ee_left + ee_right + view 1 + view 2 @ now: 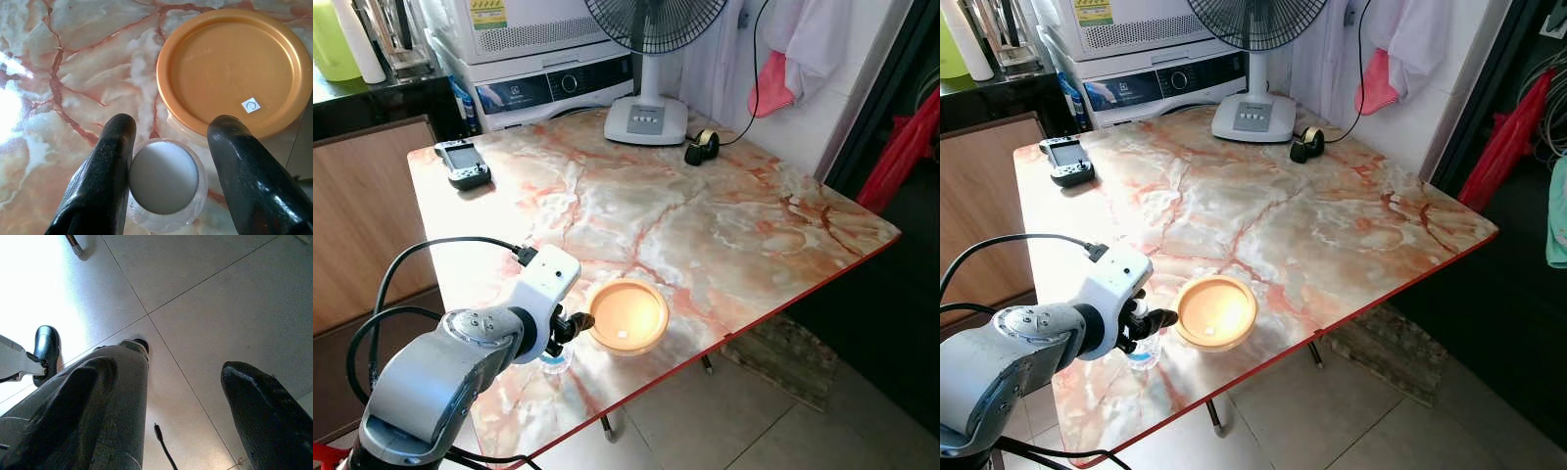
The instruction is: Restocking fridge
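Observation:
I will grab the clear bottle with my left gripper by its neck just under the ribbed white cap (164,176) to restock the fridge.
A small clear bottle with a ribbed white cap (164,176) stands near the front edge of the marble table (724,225). Right beside it sits a round tub with an orange lid (626,315). My left gripper (173,125) is lowered over the bottle, open, one black finger on each side of the cap. One finger (110,161) touches the cap; the other (239,161) stands a little off it and reaches over the tub's rim. My right gripper (171,377) hangs open over the tiled floor with nothing in it.
A white standing fan (646,108) and a tape roll (702,147) are at the table's far side, a handheld game device (462,163) at its far left corner. A washing machine (548,83) stands behind. The table's red edge (754,313) runs just past the tub.

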Tool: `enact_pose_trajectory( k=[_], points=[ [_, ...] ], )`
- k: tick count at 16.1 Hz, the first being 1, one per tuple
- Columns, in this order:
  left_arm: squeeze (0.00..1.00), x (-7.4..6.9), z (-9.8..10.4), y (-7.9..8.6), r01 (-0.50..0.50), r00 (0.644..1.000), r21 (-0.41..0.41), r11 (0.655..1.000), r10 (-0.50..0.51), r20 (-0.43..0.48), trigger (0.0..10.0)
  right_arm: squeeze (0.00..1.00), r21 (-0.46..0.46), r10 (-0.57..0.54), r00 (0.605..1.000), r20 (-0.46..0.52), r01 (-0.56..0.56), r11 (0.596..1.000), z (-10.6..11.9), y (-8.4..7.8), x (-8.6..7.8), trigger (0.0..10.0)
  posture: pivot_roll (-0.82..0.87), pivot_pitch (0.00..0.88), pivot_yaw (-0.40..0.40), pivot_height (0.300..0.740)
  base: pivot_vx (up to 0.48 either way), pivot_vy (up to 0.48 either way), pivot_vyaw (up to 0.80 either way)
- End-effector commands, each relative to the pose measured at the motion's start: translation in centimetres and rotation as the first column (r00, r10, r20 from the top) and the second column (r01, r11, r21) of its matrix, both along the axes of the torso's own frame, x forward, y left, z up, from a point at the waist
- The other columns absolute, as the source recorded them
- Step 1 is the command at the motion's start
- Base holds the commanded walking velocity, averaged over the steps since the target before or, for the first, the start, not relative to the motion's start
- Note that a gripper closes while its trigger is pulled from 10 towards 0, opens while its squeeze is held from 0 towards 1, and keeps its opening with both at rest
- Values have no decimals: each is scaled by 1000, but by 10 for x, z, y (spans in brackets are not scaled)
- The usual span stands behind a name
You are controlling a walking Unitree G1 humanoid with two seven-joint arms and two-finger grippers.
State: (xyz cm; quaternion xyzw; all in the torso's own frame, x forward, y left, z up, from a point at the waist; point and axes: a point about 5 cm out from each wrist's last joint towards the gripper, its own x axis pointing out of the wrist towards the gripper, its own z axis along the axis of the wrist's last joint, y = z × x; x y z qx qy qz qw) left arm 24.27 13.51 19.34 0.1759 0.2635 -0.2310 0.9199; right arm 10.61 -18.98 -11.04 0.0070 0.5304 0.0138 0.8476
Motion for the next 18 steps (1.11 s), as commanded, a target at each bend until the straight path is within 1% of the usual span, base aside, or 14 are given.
enact_pose_trajectory(
  k=[1,7,8,9,12,13,14,16,17,18],
  points=[
    [0,-2,7,-1,11,1000,3,1000,-11,27,7647,0,18,17,999,-35,-17,1000,-3,5,-7,10000,222,0,-12,740,0,0,0],
    [0,-2,8,-1,10,1000,4,1000,-10,26,7647,0,18,17,999,-35,-17,1000,-3,5,-7,10000,222,0,-12,740,0,0,0],
    [0,-1,6,2,-1,1000,32,1000,0,30,0,0,17,22,999,-38,-22,1000,-3,5,-7,10000,222,0,-13,740,0,0,0],
    [0,1,5,8,-26,999,79,997,22,47,0,0,16,32,999,-42,-31,999,-3,5,-7,10000,223,0,-15,740,0,0,0],
    [0,1,7,9,-38,998,81,996,34,54,0,0,16,34,999,-43,-33,999,-3,5,-7,10000,225,0,-16,740,0,0,0],
    [0,2,7,10,-49,997,79,996,45,57,275,0,15,35,998,-43,-34,999,-3,5,-7,10000,225,0,-16,740,0,0,0],
    [0,2,8,10,-53,997,79,995,48,61,9804,0,15,35,998,-43,-35,999,-3,5,-7,10000,225,0,-16,740,0,0,0],
    [0,3,8,11,-53,997,75,996,48,68,10000,0,15,37,998,-44,-36,999,-3,5,-7,10000,223,0,-16,740,0,0,0],
    [0,3,9,9,-52,996,65,997,47,74,2549,0,14,37,998,-44,-37,999,-3,5,-8,10000,223,0,-16,740,0,0,0],
    [0,3,9,9,-50,996,65,997,45,77,0,0,14,39,998,-45,-39,999,-3,5,-8,10000,223,0,-16,740,0,0,0]
  ],
)
